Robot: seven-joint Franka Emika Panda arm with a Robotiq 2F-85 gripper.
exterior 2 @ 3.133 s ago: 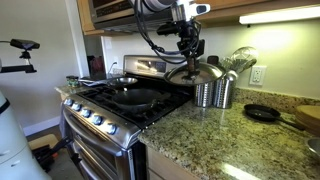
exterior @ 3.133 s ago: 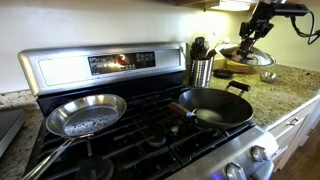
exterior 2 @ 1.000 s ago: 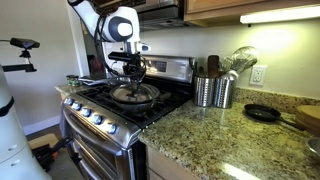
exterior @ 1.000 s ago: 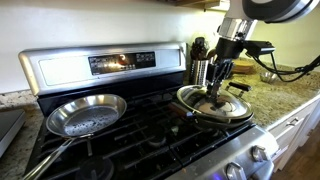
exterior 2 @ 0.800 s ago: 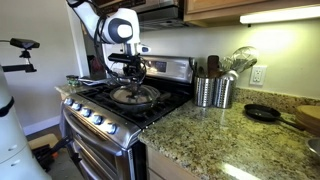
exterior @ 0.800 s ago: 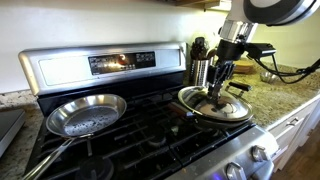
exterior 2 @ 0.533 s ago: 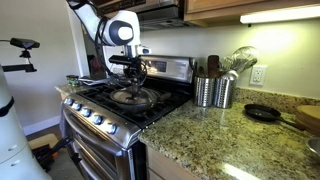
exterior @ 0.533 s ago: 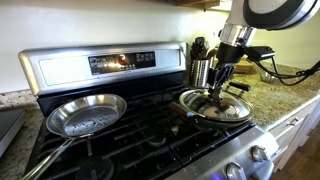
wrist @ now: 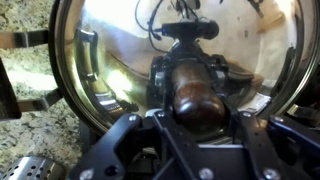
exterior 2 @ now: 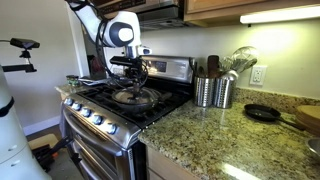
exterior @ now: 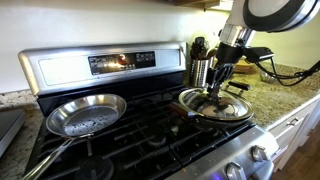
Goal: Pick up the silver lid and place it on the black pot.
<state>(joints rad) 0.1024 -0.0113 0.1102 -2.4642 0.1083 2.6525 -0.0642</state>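
Observation:
The silver lid lies level over the pot's rim and would stay on the black pot (exterior: 214, 121), so the robot's gripper needs to release the lid now.
The silver lid (exterior: 236, 105) lies level over the black pot (exterior: 214, 121) on the stove's front burner; only the pot's dark rim and handle (exterior: 179, 108) show beneath it. Both show in the other exterior view, lid (exterior 2: 128, 98) on pot (exterior 2: 143, 104). My gripper (exterior: 216, 92) (exterior 2: 131, 86) stands straight down over the lid's centre. In the wrist view the fingers (wrist: 195, 100) close on either side of the dark knob (wrist: 193, 92), with the shiny lid (wrist: 110, 50) filling the picture.
A shiny silver frying pan (exterior: 85, 113) sits on the neighbouring burner. Two metal utensil canisters (exterior 2: 213, 91) stand beside the stove on the granite counter. A small black skillet (exterior 2: 262, 113) and a metal bowl (exterior: 269, 76) lie further along the counter.
The lid has moved sideways and down and now rests on the black pot. The gripper stays on the knob and has moved with the lid.

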